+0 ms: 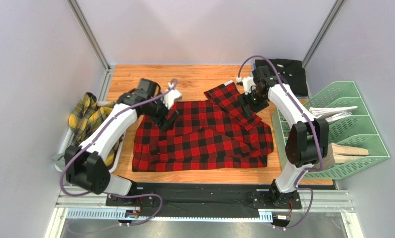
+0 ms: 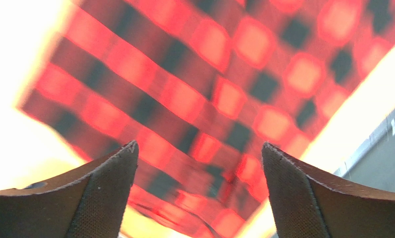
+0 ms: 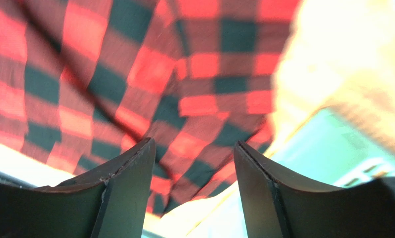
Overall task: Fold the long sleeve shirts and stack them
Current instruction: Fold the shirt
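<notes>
Next, my right gripper grips the check shirt's folded sleeve by its loose end to fold it across the shirt's body.
The red-and-black check shirt (image 1: 204,136) lies spread on the wooden table, one sleeve folded across its upper right part. It fills the left wrist view (image 2: 199,99) and the right wrist view (image 3: 135,74). My left gripper (image 1: 168,119) hangs open over the shirt's upper left part, jaws apart and empty (image 2: 199,163). My right gripper (image 1: 246,105) is open over the folded sleeve, empty (image 3: 194,158). The yellow-and-dark plaid shirt (image 1: 87,116) lies bunched in a bin at the left. The plain black shirt (image 1: 286,74) lies folded at the back right.
A white bin (image 1: 65,144) stands at the table's left edge. A green plastic bin with dividers and folded white and beige cloths stands at the right, close to my right arm. Bare wood (image 1: 194,79) shows behind the check shirt.
</notes>
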You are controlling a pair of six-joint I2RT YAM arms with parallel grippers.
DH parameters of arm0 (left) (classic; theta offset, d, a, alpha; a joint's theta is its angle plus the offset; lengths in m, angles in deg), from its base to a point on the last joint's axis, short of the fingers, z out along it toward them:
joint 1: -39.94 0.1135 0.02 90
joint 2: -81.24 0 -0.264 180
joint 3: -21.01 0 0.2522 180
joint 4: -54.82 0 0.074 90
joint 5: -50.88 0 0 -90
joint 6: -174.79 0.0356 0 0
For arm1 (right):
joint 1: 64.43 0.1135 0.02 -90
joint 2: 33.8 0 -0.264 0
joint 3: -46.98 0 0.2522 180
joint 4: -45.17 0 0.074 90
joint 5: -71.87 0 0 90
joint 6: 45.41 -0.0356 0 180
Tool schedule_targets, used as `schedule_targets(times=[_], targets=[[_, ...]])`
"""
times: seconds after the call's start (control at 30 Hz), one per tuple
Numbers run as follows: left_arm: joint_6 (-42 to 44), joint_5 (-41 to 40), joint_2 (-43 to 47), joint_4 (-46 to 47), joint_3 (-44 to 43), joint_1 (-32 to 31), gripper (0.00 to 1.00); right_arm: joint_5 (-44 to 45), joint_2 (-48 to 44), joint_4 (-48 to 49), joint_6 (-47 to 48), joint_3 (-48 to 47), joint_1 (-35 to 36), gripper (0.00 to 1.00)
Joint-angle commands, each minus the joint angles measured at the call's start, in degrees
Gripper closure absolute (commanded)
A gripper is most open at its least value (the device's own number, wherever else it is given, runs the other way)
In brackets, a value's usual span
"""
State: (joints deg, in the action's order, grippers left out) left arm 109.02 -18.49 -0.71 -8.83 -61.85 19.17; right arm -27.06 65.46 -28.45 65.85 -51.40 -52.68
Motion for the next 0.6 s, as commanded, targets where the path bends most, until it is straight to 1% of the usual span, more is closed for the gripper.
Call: schedule_targets(times=[0.0,0.03,0.07,0.1,0.13,0.2,0.27,0.3,0.33,0.43,0.57], targets=[[-4.3,4.6,6.3,9.9,-5.3,3.6,0.01,2.1,8.5,-1.3,0.0,-9.0,-3.6,0.35],[-6.1,4.3,7.0,12.4,-5.2,3.9,0.01,2.2,9.7,-1.5,-0.5,-10.4,-4.2,0.35],[-13.2,3.2,7.6,19.2,-3.4,4.2,0.01,1.9,11.2,-1.9,-0.8,-11.4,-4.8,0.34],[-17.2,0.3,8.6,22.5,-2.3,4.2,0.01,1.5,13.3,-2.2,-1.6,-13.4,-5.9,0.34],[-18.2,1.3,8.7,23.3,-2.0,4.3,0.01,0.9,14.5,-2.5,-1.9,-14.2,-6.6,0.34],[-16.2,6.3,7.4,21.7,-3.6,4.3,0.01,0.5,16.3,-3.0,-2.4,-15.6,-8.0,0.34],[-10.9,9.5,4.8,15.3,-7.4,4.4,0.01,-0.2,18.7,-4.1,-2.4,-17.2,-8.8,0.34],[-9.3,10.0,4.0,14.0,-8.2,4.6,0.01,-0.6,19.4,-4.3,-2.4,-17.7,-9.4,0.34],[-8.5,9.7,3.4,13.6,-8.5,4.7,0.01,-1.3,20.3,-4.5,-2.6,-18.3,-9.7,0.35],[-7.0,5.7,1.7,14.4,-8.6,5.0,0.01,-2.8,21.8,-5.2,-2.6,-19.1,-10.1,0.37],[-5.6,-1.5,-1.3,16.5,-8.7,5.4,0.03,-5.2,24.4,-6.7,-2.8,-19.9,-10.8,0.41]])
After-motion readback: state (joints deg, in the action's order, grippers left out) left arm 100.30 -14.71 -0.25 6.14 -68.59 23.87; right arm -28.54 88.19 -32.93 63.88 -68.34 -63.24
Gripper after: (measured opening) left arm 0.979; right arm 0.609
